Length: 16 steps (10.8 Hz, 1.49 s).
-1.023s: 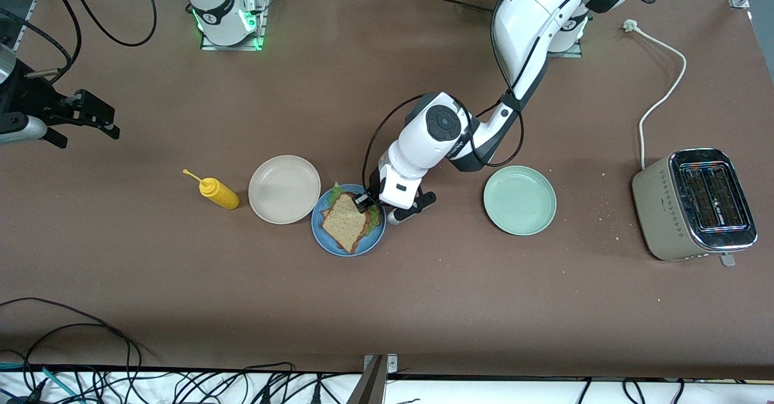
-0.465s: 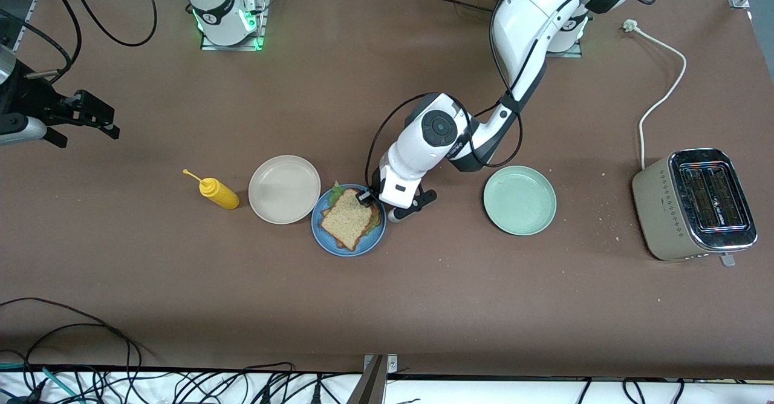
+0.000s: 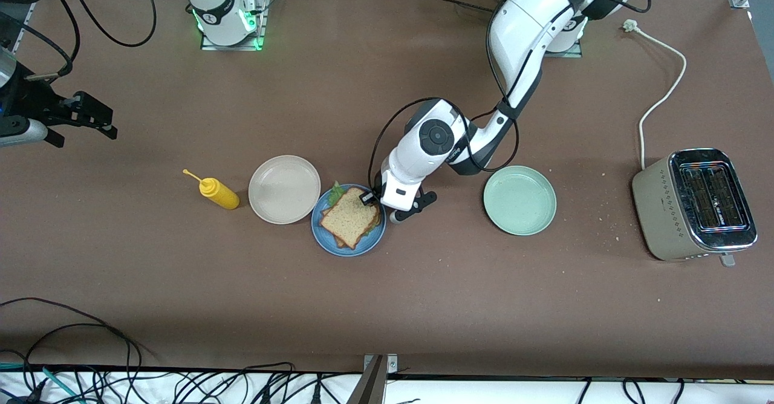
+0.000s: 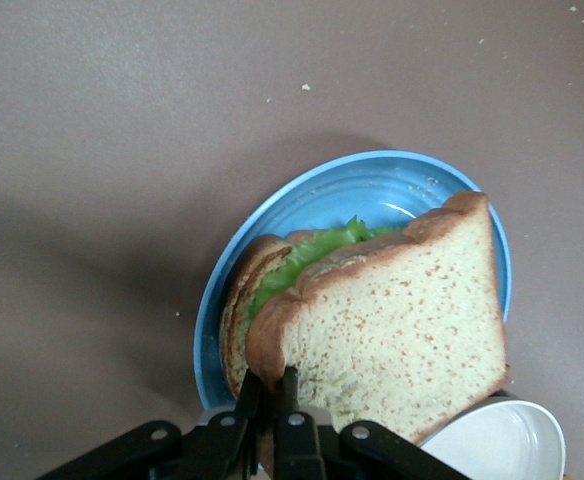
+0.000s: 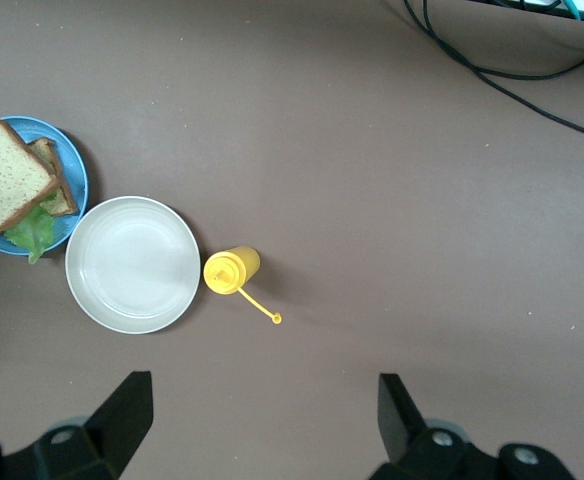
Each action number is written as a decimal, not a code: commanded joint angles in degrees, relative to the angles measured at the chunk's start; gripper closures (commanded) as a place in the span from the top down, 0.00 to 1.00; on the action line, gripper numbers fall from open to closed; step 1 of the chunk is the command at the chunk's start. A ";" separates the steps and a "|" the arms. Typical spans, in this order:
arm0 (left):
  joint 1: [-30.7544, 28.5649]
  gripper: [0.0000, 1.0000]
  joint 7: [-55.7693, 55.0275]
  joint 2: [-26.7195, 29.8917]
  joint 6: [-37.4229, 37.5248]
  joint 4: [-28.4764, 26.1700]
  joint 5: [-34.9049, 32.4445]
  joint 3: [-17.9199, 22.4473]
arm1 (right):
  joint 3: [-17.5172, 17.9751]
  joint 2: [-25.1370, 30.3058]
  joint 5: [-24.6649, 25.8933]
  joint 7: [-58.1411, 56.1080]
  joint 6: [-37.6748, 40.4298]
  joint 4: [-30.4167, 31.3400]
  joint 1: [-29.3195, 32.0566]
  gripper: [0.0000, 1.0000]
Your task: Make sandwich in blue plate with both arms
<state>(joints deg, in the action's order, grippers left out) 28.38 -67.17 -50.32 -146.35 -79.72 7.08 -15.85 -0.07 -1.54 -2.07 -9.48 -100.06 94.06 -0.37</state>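
My left gripper should open now, because the top slice (image 3: 348, 219) is resting over the lettuce on the sandwich in the blue plate.
The blue plate (image 3: 323, 234) lies mid-table with the sandwich (image 3: 349, 218) on it: a lower slice, green lettuce (image 4: 307, 255) and a top slice (image 4: 402, 320) that leans over them. My left gripper (image 3: 367, 199) is low over the plate's edge toward the left arm's end, shut on a crust corner of the top slice, as the left wrist view shows (image 4: 272, 385). My right gripper (image 3: 84, 136) waits open and empty high over the right arm's end of the table. The right wrist view also shows that gripper (image 5: 262, 390), the plate (image 5: 72, 165) and the sandwich (image 5: 7, 185).
A beige plate (image 3: 284, 189) touches the blue plate on the side toward the right arm's end, with a yellow squeeze bottle (image 3: 219, 193) beside it. A mint-green plate (image 3: 519, 199) lies toward the left arm's end. A toaster (image 3: 695, 204) with its cord (image 3: 662, 89) stands at that end.
The top slice has turned and come down flatter over the lettuce and lower slice, still in the left gripper. The right gripper has barely shifted.
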 commanded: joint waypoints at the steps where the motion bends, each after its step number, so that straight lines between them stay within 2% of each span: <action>1: 0.19 0.22 -1.12 -0.21 0.54 0.27 -1.20 0.12 | -0.45 -0.83 1.02 0.60 1.18 -1.34 -0.51 1.00; 2: 0.10 0.67 -1.20 -0.13 0.54 0.35 -1.20 0.12 | -0.45 -1.09 1.11 0.60 1.18 -1.34 -0.51 1.00; 3: 0.01 0.77 -1.12 0.05 0.54 0.35 -1.20 0.12 | -0.45 -1.09 1.11 0.86 1.10 -1.34 -0.51 1.00; 5: 0.01 0.90 -1.21 0.31 0.54 0.53 -1.28 0.21 | -0.37 -1.70 3.20 0.52 1.18 -1.25 -0.59 1.00; 7: -0.34 0.97 -1.21 0.93 0.72 0.36 -1.28 0.65 | -0.10 -1.97 4.36 0.86 1.18 -1.34 -0.77 1.00; 8: -1.30 0.99 -1.12 2.23 3.68 0.53 -1.28 0.82 | -0.19 -2.15 4.27 0.69 1.01 -1.34 -0.68 1.00; 12: -6.04 1.00 -0.42 13.91 23.52 0.44 -1.63 1.08 | -0.19 -2.50 4.10 0.78 0.66 -1.34 -0.68 1.00; 16: -13.86 1.00 10.10 23.94 40.41 0.79 -3.74 1.17 | -0.19 -2.50 3.92 0.95 0.66 -1.34 -0.68 1.00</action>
<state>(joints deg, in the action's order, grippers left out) 18.50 -63.63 -32.24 -112.97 -76.99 4.60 -14.81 -0.09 -3.55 1.11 -9.38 -100.05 93.95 -0.66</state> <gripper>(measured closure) 0.000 0.000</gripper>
